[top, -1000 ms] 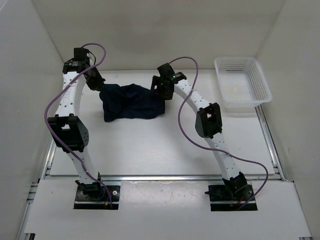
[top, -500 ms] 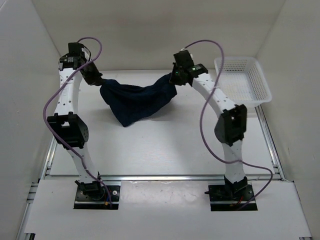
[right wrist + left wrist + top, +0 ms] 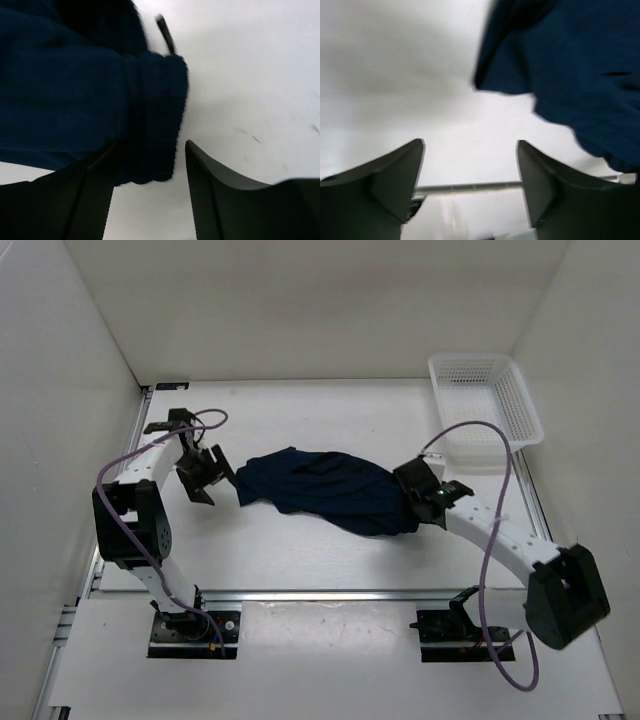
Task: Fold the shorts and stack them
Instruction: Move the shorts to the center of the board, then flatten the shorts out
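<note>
I need to pinch the shorts (image 3: 330,490) next with my left gripper at the shorts' end opposite the ribbed hem, to stretch and spread them for folding.
The dark navy shorts (image 3: 330,490) lie stretched out left to right on the white table, in its near half. My left gripper (image 3: 205,475) stands open just off their left end, touching nothing. In the left wrist view the shorts (image 3: 570,70) fill the upper right, and the left gripper (image 3: 470,145) has only bare table between its fingers. My right gripper (image 3: 425,495) is at the shorts' right end. Its wrist view shows a ribbed hem of the shorts (image 3: 150,100) reaching between the open jaws of the right gripper (image 3: 150,145), with a gap to the right finger (image 3: 220,195).
A white mesh basket (image 3: 485,410) stands at the back right corner. White walls close in the table on three sides. A metal rail (image 3: 320,593) runs along the near edge, also seen as the rail (image 3: 470,187) in the left wrist view.
Both grippers lifted the shorts, pulled them wide and carried them toward the near side. Both have now opened and let the shorts lie on the table.
</note>
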Available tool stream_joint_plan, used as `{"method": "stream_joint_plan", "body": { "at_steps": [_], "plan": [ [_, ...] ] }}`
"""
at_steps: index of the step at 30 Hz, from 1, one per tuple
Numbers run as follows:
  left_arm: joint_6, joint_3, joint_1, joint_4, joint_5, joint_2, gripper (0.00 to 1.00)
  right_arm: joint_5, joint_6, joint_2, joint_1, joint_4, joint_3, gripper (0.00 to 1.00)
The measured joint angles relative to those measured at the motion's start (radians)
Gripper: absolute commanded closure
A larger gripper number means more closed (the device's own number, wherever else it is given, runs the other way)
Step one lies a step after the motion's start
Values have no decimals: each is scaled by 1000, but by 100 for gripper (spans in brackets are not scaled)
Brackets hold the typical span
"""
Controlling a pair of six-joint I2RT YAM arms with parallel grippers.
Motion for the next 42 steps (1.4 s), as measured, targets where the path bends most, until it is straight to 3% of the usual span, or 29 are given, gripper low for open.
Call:
{"method": "stream_joint_plan", "body": {
  "at_steps": [4, 9, 12, 18, 19, 21, 22, 23, 24, 31, 38, 42],
  "plan": [
    [-15, -87, -16, 2, 0, -35, 29, 22, 62, -158, -22, -78, -48, 34],
    [-37, -42, -60, 35, -29, -50, 29, -10, 109, -209, -69, -130, 16, 39],
    [-58, 40, -130, 42, -78, -8, 17, -85, 135, -208, -101, -165, 67, 39],
    [-96, 214, -226, 71, -154, 201, 14, -249, 182, -129, -142, -192, 164, 35],
    [-99, 235, -230, 70, -163, 237, 20, -270, 184, -108, -145, -195, 171, 29],
    [-106, 273, -230, 64, -173, 302, 36, -293, 181, -56, -143, -204, 185, 28],
    [-109, 292, -230, 63, -178, 330, 48, -293, 174, -26, -140, -210, 196, 26],
    [-110, 304, -230, 62, -181, 351, 77, -277, 165, 13, -132, -222, 215, 26],
    [-110, 316, -230, 60, -182, 371, 87, -251, 153, 54, -124, -225, 232, 26],
    [-95, 357, -231, 32, -186, 396, 90, -77, 81, 237, -106, -257, 273, 24],
    [-90, 370, -231, 20, -199, 391, 90, -39, 72, 267, -137, -240, 280, 29],
    [-87, 370, -231, 13, -208, 383, 90, -148, 63, 256, -238, -128, 199, 63]
  ]
}}
